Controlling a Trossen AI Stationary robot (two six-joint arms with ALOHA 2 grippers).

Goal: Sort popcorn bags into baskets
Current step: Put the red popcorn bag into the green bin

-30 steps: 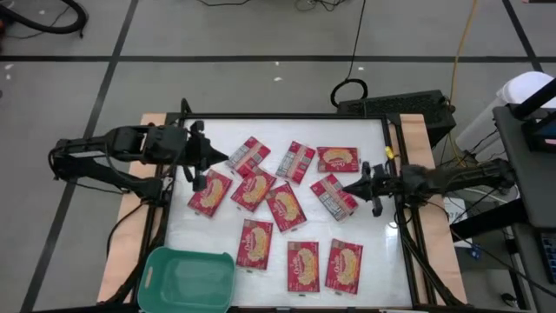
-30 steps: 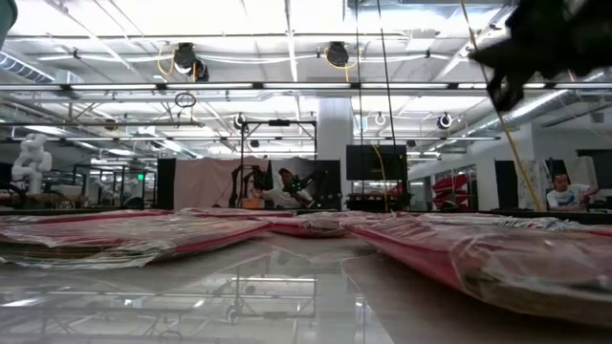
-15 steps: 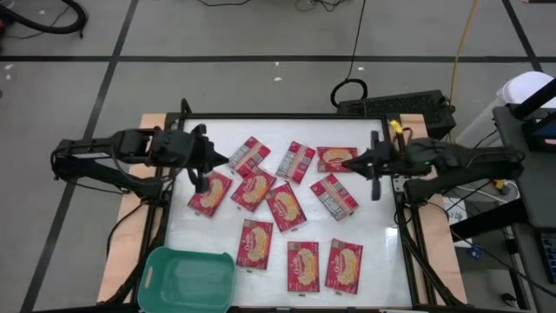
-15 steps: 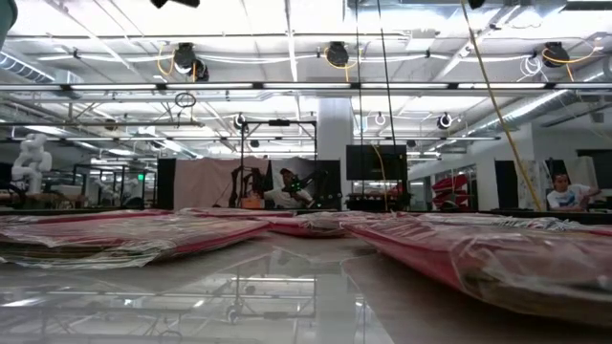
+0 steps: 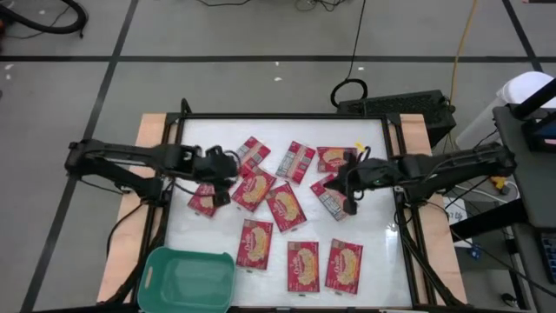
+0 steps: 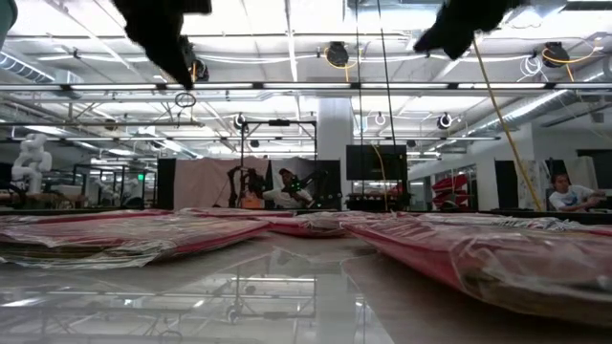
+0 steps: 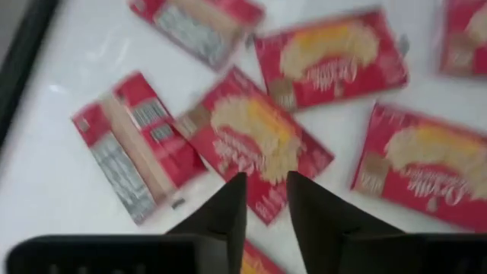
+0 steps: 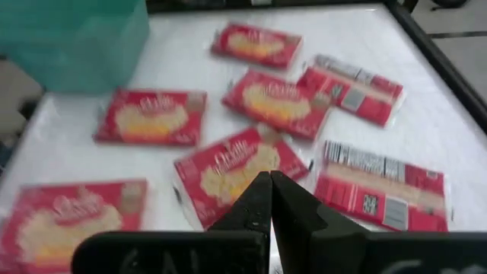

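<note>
The red popcorn bag needs to go into the teal basket (image 5: 187,278). My left gripper should pick it up by its crimped end (image 5: 243,203) next, then I will carry it there.
Several red popcorn bags (image 5: 285,207) lie flat on the white table, most front up, some showing their grey-white back. The teal basket (image 5: 187,278) sits at the table's near left corner, with nothing visible inside. My left gripper (image 5: 234,168) hovers over the bag (image 7: 259,144) left of centre, its fingers a narrow gap apart. My right gripper (image 5: 339,183) is shut and hovers over the bags on the right, above a back-up bag and beside a front-up one. The low view shows both held well above the bags (image 6: 459,253).
A raised black frame (image 5: 395,174) borders the table. Three bags (image 5: 302,263) lie in a row along the near edge, right of the basket (image 8: 76,38). Bare white table shows at the far left corner (image 5: 204,130) and along the right side.
My left gripper has moved toward the table's right, out over the bags left of centre. My right gripper swung toward the far edge, then came back and moved left over the right-hand bags. The bags have stayed where they were.
</note>
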